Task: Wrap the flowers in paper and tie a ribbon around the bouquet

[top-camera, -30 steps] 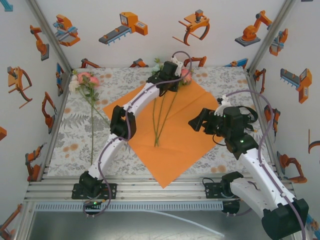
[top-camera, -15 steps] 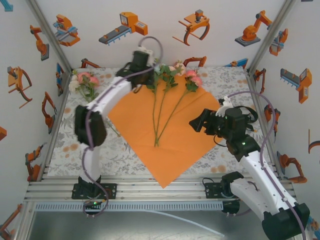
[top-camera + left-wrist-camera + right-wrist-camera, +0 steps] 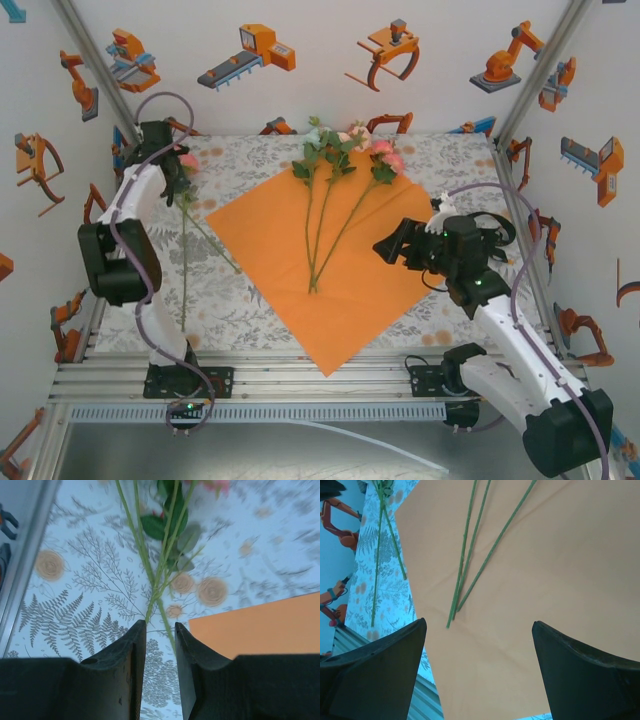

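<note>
The flower has to lie bloom-outward on the paper (image 3: pixel 345 320) for wrapping, so the robot's left gripper will next grab the flower's stem just below the leaves.
The orange paper (image 3: pixel 345 320) lies as a diamond in the middle of the table. Three flowers (image 3: pixel 325 215) rest on it, blooms at the far corner and stem ends meeting near its centre. More flowers (image 3: pixel 187 163) lie on the tablecloth at the far left. My left gripper (image 3: pixel 175 180) hovers over them, narrowly open and empty. In the left wrist view their stems (image 3: pixel 152 587) run straight ahead of the left gripper (image 3: pixel 160 625). My right gripper (image 3: pixel 390 243) hangs wide open over the paper's right side, above paper (image 3: pixel 545 555) and stem ends (image 3: pixel 462 580). The ribbon is on the table at the right, partly hidden by my right arm.
A floral tablecloth (image 3: pixel 450 160) covers the table. White walls with robot stickers close in on three sides, and an aluminium frame post (image 3: pixel 27 565) stands just left of my left gripper. The metal rail (image 3: pixel 320 385) with both arm bases runs along the near edge.
My left arm has swung from the paper's far corner to the far left, leaving three flowers on the paper. It now hangs over the other flowers. The right arm has barely moved.
</note>
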Controlling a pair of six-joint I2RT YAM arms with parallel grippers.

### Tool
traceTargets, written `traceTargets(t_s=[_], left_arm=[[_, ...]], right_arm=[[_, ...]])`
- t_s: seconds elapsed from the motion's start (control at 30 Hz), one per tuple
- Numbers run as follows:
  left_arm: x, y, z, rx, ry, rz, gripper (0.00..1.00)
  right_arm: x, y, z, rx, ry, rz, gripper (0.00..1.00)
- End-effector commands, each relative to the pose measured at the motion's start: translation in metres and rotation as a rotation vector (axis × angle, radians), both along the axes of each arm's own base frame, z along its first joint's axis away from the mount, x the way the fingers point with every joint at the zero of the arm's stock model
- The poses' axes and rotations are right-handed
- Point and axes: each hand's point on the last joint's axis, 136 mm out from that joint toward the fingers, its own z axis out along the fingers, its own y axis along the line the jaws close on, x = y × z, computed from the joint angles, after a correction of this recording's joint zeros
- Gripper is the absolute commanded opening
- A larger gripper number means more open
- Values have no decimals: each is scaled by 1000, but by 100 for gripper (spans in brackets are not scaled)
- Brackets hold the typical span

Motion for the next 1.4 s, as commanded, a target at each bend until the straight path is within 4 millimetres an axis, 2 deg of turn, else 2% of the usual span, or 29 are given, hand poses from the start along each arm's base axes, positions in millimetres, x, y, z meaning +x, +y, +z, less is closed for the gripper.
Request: traceTargets(t_s=[0.0,0.17,0.37,0.53,0.7,0.8,0.9,0.97,1.03,1.1,1.2,1.27,1.3,1.37], left_arm=[[-8,2,-30,28,161,-61,33],[-9,13,-66,57,285,-64,33],[-11,15,-92,48,367,-86,34],[-10,15,-109,2,421,-101,33],[-7,15,-114,-27,429,-109,30],[-7,13,-117,-46,434,-116,23],[-6,13,-113,-46,429,-113,6],[-4,13,-97,-48,390,-103,1],[-1,11,-71,-58,321,-91,0],[1,8,-37,-60,235,-81,0],[-1,-8,28,-77,67,-94,0],[-4,-37,75,-167,-80,-151,0],[-7,-54,92,-226,-143,-186,0],[-10,-100,133,-405,-305,-284,0]], right_arm=[[-3,3,4,41,-19,16,78],[-4,4,-1,34,-2,25,78],[-4,4,-1,33,-3,26,78],[-5,3,1,19,-7,29,78],[-6,2,2,13,-6,25,78],[-5,2,1,15,-4,23,78],[-5,3,3,18,-4,25,78],[-5,3,4,21,-8,27,78],[-6,3,5,25,-10,29,78],[-6,6,8,39,-16,43,78],[-9,15,20,94,-50,90,78],[-10,21,28,139,-85,119,78],[-10,22,32,155,-101,126,78],[-9,25,40,192,-129,133,78]])
